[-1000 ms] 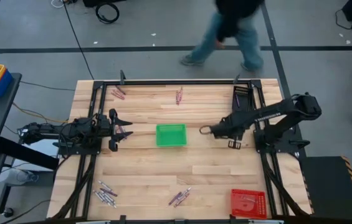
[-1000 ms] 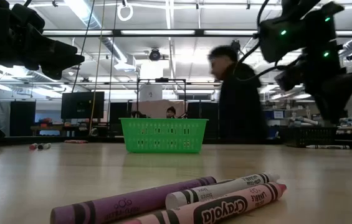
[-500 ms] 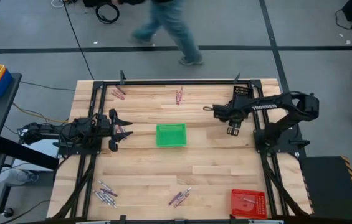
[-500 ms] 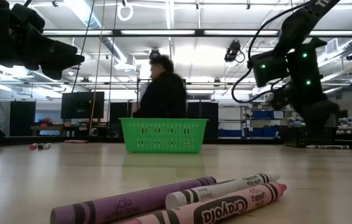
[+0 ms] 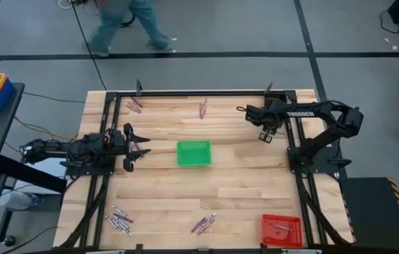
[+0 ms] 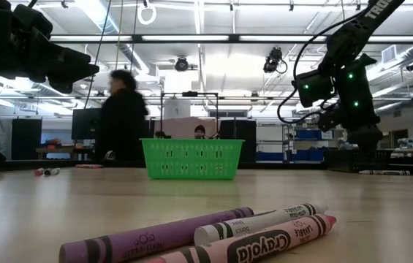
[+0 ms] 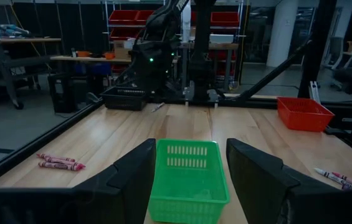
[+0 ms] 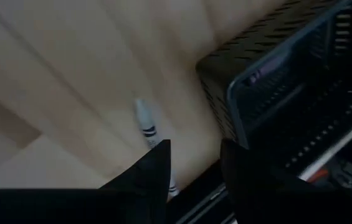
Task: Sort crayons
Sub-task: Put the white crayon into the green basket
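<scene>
My right gripper's fingers are above the white crayon, off its side, so closing now would miss. My right gripper lowers first, then closes on the crayon.
Crayons lie in small clusters on the wooden table: two at the far edge (image 5: 135,106) (image 5: 203,108), two at the near edge (image 5: 121,219) (image 5: 203,223), and three close to the low camera (image 6: 213,232). A pale crayon (image 8: 146,127) lies on the wood beside the black tray (image 8: 288,74). My right gripper (image 5: 242,110) (image 8: 194,168) hangs open above that spot, tilted downward, with nothing between its fingers. My left gripper (image 5: 143,147) (image 7: 191,146) waits open and level at the table's left, pointing at the green tray (image 5: 193,153).
The black tray (image 5: 274,106) stands at the far right corner, a red tray (image 5: 282,229) at the near right corner. Dark frame rails (image 5: 199,92) run along the table's edges. A person (image 5: 125,21) walks on the floor beyond the far edge.
My right gripper has swung from beside the green tray toward the table's far edge, next to the black tray, rolling and sinking a little on the way. The person behind the table has walked from right to left.
</scene>
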You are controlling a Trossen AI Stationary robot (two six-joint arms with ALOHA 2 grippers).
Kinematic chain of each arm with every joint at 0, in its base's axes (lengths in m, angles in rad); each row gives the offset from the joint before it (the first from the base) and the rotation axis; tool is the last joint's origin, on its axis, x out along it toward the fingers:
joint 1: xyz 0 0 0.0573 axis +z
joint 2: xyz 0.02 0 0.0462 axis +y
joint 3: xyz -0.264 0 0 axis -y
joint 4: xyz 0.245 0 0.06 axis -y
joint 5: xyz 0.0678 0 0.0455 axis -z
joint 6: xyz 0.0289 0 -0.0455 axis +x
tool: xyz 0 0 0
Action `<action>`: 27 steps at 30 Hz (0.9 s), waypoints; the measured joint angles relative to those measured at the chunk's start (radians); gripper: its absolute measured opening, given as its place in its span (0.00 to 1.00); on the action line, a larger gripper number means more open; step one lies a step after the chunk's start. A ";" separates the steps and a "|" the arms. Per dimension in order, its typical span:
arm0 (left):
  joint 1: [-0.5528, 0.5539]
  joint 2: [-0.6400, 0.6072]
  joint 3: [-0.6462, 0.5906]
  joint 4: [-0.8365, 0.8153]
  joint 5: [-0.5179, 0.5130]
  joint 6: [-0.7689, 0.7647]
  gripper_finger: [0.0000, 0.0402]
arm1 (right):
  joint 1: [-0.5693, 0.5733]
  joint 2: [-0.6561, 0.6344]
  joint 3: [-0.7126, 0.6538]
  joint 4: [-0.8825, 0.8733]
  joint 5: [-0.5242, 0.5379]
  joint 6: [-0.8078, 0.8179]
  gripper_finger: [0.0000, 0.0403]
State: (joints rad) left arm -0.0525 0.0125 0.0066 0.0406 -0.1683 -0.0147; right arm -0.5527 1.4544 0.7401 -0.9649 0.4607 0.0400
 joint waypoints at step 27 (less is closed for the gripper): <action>0.000 0.000 0.000 0.000 0.000 0.000 0.52 | -0.010 0.060 -0.050 0.043 -0.079 -0.390 0.35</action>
State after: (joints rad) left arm -0.0525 0.0127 0.0064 0.0402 -0.1684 -0.0147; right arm -0.5630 1.5144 0.6896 -0.9219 0.3812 -0.3495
